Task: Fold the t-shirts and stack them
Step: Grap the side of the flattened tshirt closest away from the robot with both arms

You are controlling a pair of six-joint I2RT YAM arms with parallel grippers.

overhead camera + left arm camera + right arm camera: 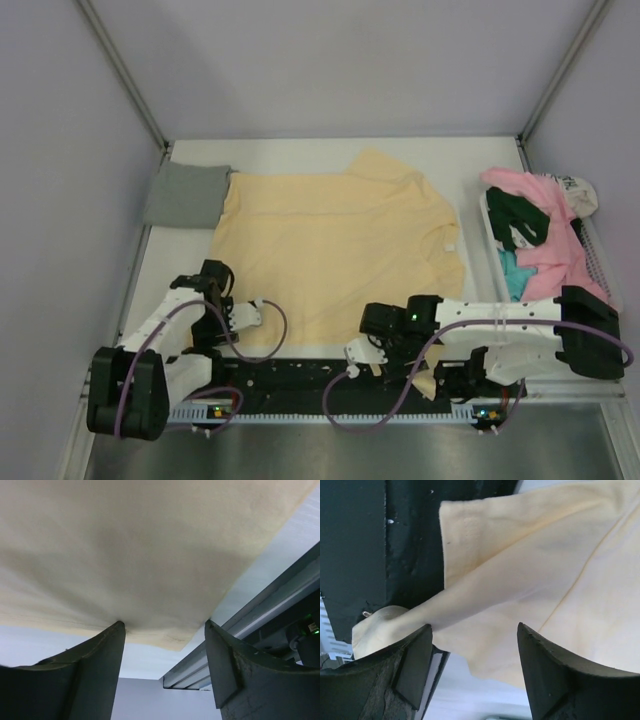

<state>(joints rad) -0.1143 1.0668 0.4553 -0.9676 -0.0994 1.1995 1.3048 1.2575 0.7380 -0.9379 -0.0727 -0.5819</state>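
Note:
I should close my left gripper on the pale yellow t-shirt. My fingers reach down to the cloth on either side of its hem corner.
The pale yellow t-shirt (330, 250) lies spread flat across the middle of the table. A grey t-shirt (185, 195) lies folded at the back left, touching its corner. My left gripper (255, 312) is open at the yellow shirt's near left hem. In the left wrist view (162, 625) the hem corner (170, 635) lies between the fingertips, with the jaws apart. My right gripper (358, 352) is open at the near right edge. In the right wrist view (475, 627) a yellow sleeve (510, 605) lies between the spread fingers.
A white basket (598, 262) at the right holds crumpled pink (550, 250), dark green (522, 215) and teal (513, 275) shirts. A black rail (300, 385) runs along the table's near edge, and a bit of yellow cloth (425, 385) hangs over it.

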